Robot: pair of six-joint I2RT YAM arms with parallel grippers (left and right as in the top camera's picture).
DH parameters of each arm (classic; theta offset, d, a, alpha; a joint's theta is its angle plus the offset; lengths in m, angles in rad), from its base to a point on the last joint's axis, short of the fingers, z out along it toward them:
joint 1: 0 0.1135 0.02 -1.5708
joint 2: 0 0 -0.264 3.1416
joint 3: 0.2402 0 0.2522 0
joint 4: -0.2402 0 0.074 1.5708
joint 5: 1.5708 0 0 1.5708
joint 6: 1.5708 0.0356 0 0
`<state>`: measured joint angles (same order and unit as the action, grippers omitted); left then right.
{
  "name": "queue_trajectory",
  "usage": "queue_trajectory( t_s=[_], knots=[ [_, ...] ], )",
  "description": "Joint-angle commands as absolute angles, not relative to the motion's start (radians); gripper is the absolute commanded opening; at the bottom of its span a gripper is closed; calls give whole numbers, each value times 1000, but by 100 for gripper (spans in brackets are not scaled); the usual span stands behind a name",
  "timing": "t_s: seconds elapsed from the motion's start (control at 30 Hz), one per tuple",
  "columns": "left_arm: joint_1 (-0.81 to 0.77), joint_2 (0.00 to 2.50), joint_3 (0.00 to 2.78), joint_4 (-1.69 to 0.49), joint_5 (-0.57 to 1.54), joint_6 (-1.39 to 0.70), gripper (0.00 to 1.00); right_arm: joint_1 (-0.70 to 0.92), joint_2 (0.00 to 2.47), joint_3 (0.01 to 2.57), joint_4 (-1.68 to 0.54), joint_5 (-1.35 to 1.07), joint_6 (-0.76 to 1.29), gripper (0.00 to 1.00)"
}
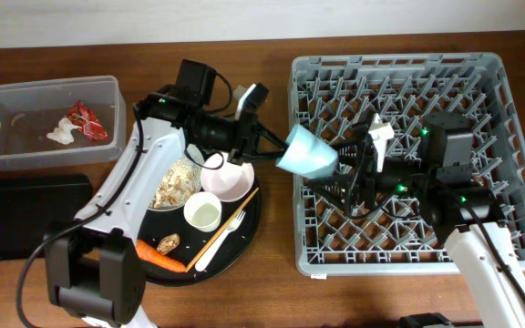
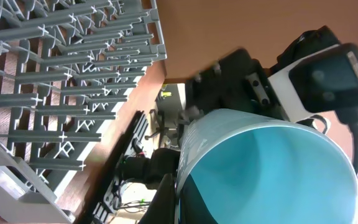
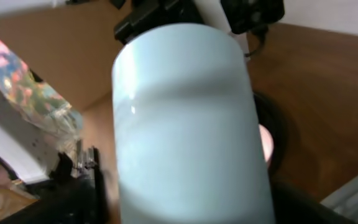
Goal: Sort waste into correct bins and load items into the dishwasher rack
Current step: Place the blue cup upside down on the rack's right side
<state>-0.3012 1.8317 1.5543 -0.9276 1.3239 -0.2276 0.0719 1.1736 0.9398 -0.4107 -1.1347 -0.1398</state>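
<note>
The cup is between the open fingers of my right gripper, which reach past the cup's base end (image 1: 324,160) (image 3: 195,183) on either side of it, so my right gripper should close on the cup.
My left gripper (image 1: 281,152) is shut on the rim of the light blue cup (image 1: 310,153) and holds it on its side over the left edge of the grey dishwasher rack (image 1: 499,91). My right gripper (image 1: 340,166) reaches in from the right, its open fingers on either side of the cup. The cup fills the middle of the right wrist view (image 3: 185,124) and the lower right of the left wrist view (image 2: 272,174). The clear tub (image 1: 48,91) holds the red-and-white wrapper (image 1: 89,120) and the white paper scrap (image 1: 62,135). The black tray (image 1: 25,219) is at the left.
The round black tray (image 1: 244,251) carries a white bowl with food scraps (image 1: 179,182), a smaller pink bowl (image 1: 228,178), a cream cup (image 1: 202,212), a white fork (image 1: 224,239), a carrot (image 1: 158,258) and a brown lump (image 1: 169,242).
</note>
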Motion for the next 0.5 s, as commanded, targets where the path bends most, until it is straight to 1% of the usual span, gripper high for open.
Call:
queue_trajectory(
  t_s=[0.0,0.03,0.1,0.13,0.17,0.2,0.23,0.27,0.33,0.37,0.4,0.47],
  knots=[
    [-301,1802,1570,-926,1320,-215,1,78,1176,956,-408,-1175,-141,73],
    [-301,1802,1569,-926,1319,-215,1,78,1176,956,-408,-1175,-141,73],
    [-301,1802,1569,-926,1301,-215,1,78,1176,956,-411,-1175,-141,66],
    [-301,1802,1569,-925,1300,-215,1,78,1176,956,-411,-1175,-141,64],
    [-301,1802,1570,-926,1283,-214,10,78,1176,956,-412,-1174,-141,62],
    [-301,1802,1570,-926,1241,-199,39,78,1176,956,-411,-1174,-131,59],
    [-301,1802,1570,-929,1174,-176,54,77,1176,956,-411,-1168,-109,55],
    [-301,1802,1570,-946,1084,-169,62,77,1176,956,-412,-1164,-85,49],
    [-295,1802,1570,-1008,842,-169,63,77,1175,956,-424,-1111,-25,37],
    [-284,1802,1570,-1046,710,-169,64,77,1173,956,-435,-1074,-7,35],
    [-266,1802,1570,-1090,594,-169,64,76,1168,961,-473,-993,12,34],
    [-221,1802,1570,-1158,469,-169,64,62,1154,1015,-623,-762,13,34]
  ],
)
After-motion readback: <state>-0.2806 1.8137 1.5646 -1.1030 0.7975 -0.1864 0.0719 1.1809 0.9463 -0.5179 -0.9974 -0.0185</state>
